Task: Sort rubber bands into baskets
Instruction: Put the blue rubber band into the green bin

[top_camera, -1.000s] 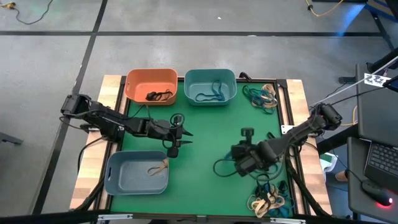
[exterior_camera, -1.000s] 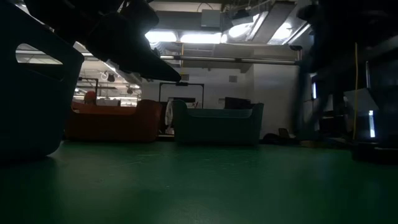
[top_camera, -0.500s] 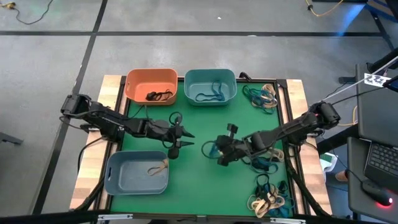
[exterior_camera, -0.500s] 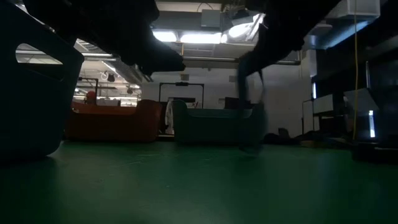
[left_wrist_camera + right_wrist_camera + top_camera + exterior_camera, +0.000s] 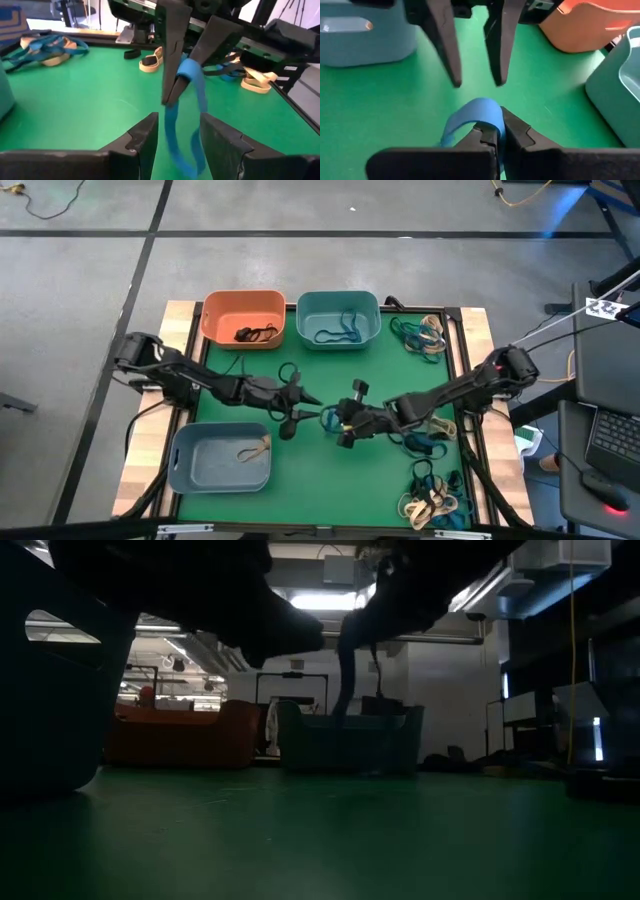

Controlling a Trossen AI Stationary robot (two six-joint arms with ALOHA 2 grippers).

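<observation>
I need to take the blue rubber band by its hanging loop (image 5: 331, 421) with my left gripper next, so that I can sort it into the teal basket (image 5: 338, 318).
At mid-table my right gripper (image 5: 337, 420) is shut on a blue rubber band (image 5: 189, 75). My left gripper (image 5: 303, 401) faces it from the table's left, open. The band's hanging loop (image 5: 182, 145) shows in the gap between the left fingers (image 5: 145, 137), and no touch shows. The orange basket (image 5: 243, 317) and teal basket (image 5: 338, 318) stand at the far edge, the grey-blue basket (image 5: 220, 457) near left; each holds bands. More rubber bands lie in heaps at the far right (image 5: 422, 335) and near right (image 5: 432, 498). My right gripper pinches the blue band's upper bend (image 5: 479, 111) between the free ends of its two fingers (image 5: 172, 75). The fingers come from the table's right, slanting down. The band hangs below them as a slack loop (image 5: 345, 680), clear of the green mat.
A few teal bands (image 5: 430, 442) lie on the mat under my right arm. A raised black frame (image 5: 470, 350) borders the green mat. Free mat lies between the grey-blue basket and the near-right heap.
My right gripper has carried the blue band toward the table's left and a little up, turning its wrist, and now stands just before my left gripper. My left gripper has moved slightly toward the right, to meet it, staying open.
</observation>
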